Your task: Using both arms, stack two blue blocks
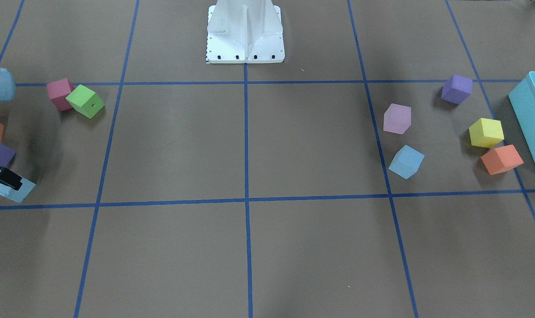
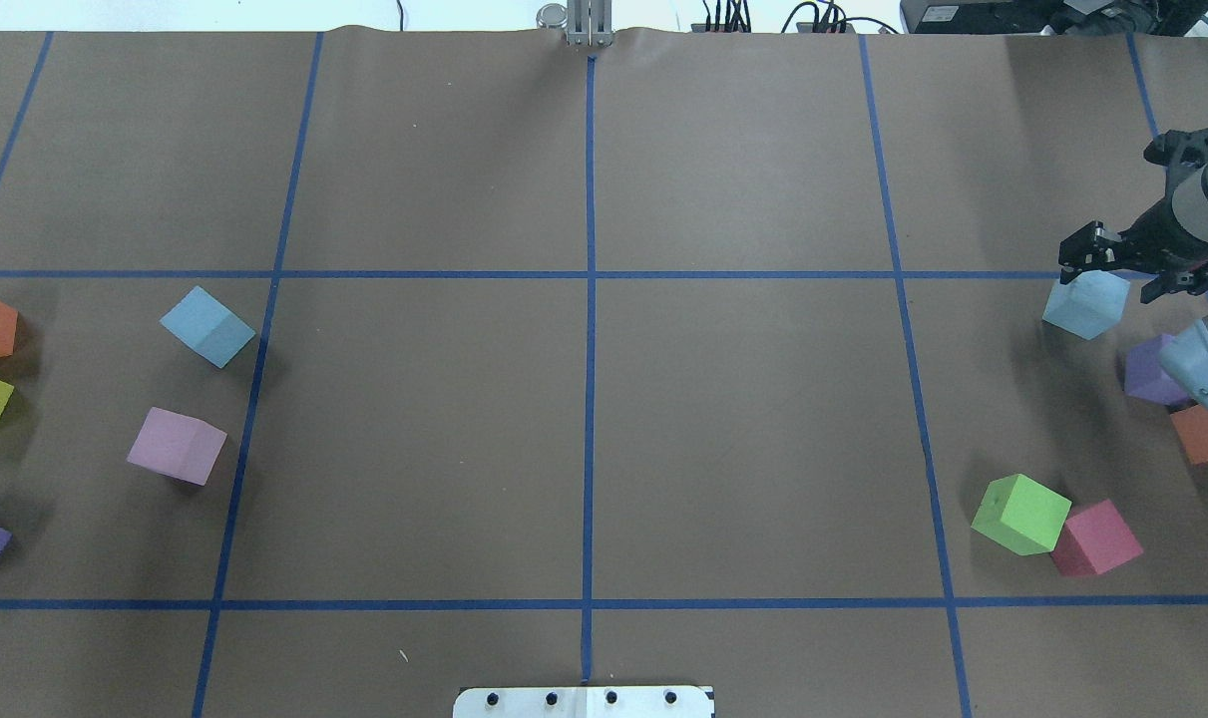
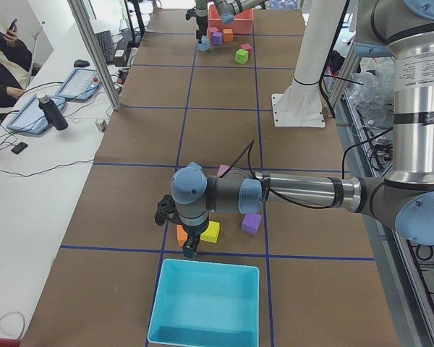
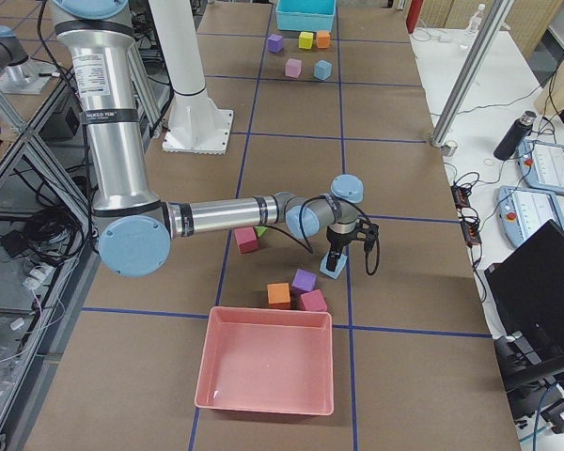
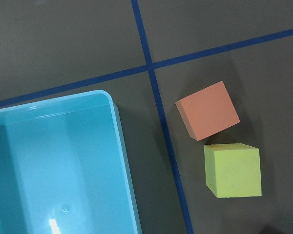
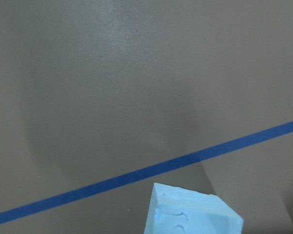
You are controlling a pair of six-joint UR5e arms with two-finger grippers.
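Note:
My right gripper grabs the blue block under it by its opposite sides next, to stack it with the other blue block [image 1: 406, 161].
One blue block [image 2: 1087, 304] lies at the table's far right, also in the front view [image 1: 13, 191] and at the bottom of the right wrist view [image 6: 190, 212]. My right gripper [image 2: 1132, 271] is directly over it, low, with jaws spread wide; whether the fingers touch it I cannot tell. The second blue block [image 2: 207, 326] lies alone on the left side [image 1: 406, 161]. My left gripper [image 3: 190, 249] hovers by the orange cube [image 5: 207, 110] and the yellow cube [image 5: 233, 169]. It shows only in the side view, so I cannot tell whether it is open or shut.
A turquoise bin [image 5: 122, 161] stands at the left end and a pink bin [image 4: 268, 371] at the right end. Purple [image 2: 1150, 374], orange [image 2: 1205, 435], green [image 2: 1020, 514] and red [image 2: 1095, 538] cubes lie near the right gripper. A lilac cube [image 2: 177, 445] lies left.

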